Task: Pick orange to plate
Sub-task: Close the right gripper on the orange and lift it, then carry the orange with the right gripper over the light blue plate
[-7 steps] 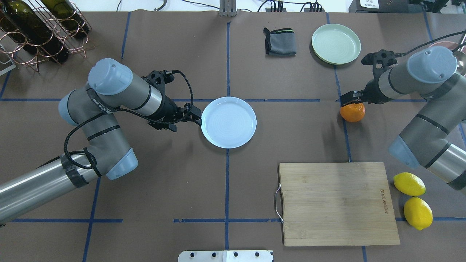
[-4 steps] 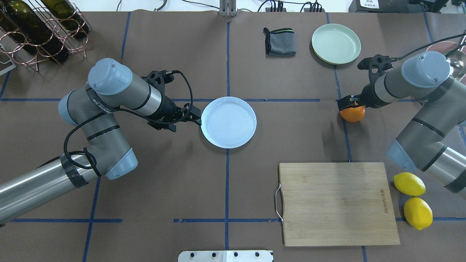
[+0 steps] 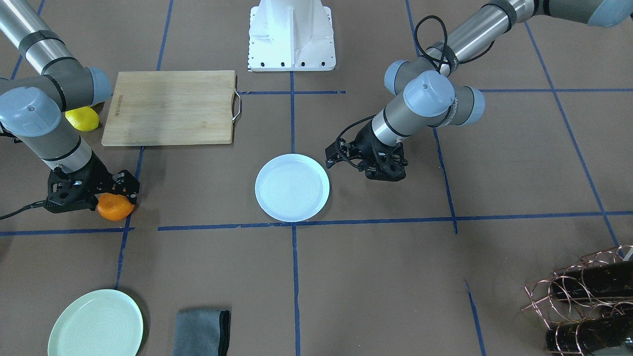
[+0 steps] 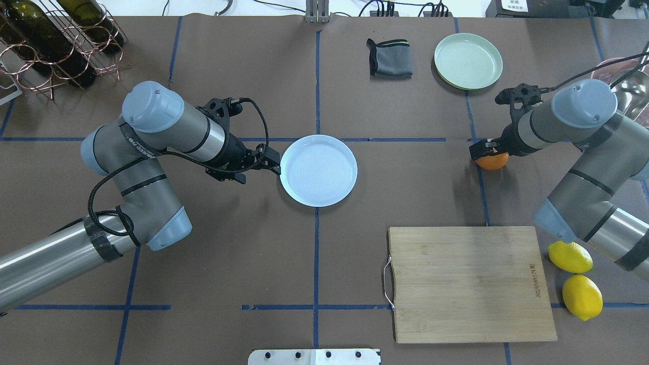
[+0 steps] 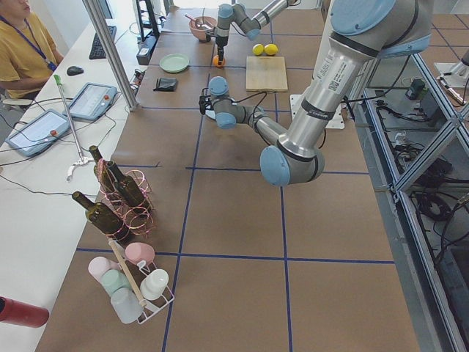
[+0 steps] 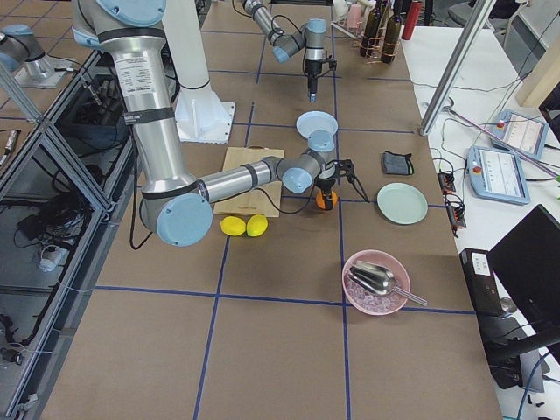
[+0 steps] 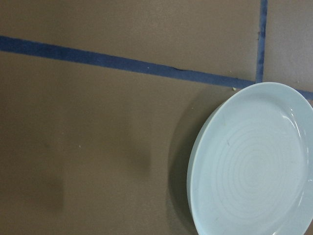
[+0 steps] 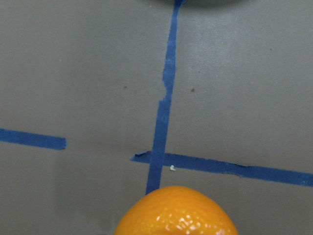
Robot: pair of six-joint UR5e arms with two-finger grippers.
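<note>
I will grab the orange (image 3: 114, 207) by its round sides with my right gripper next, to put the orange on the white plate (image 3: 292, 187).
The orange (image 4: 493, 162) (image 3: 114, 207) rests on the brown table at the right, on a blue tape line. My right gripper (image 4: 488, 152) (image 3: 116, 198) hangs directly over it, open, with a finger on each side of the fruit. In the right wrist view the orange (image 8: 176, 213) fills the bottom edge and no fingers show. The white plate (image 4: 318, 170) (image 3: 292, 188) (image 7: 254, 171) lies empty at the table's centre. My left gripper (image 4: 276, 162) (image 3: 332, 155) hovers just off the plate's left rim, open and holding nothing.
A mint-green plate (image 4: 468, 61) and a folded grey cloth (image 4: 389, 58) lie at the far right. The wooden cutting board (image 4: 469, 284) and two lemons (image 4: 570, 256) sit near right. A bottle rack (image 4: 56, 40) stands far left; a pink bowl (image 6: 376, 282) with a scoop stands beyond the right arm.
The right gripper has come down over the orange, covering more of it from above. The orange, plate and left arm have not moved.
</note>
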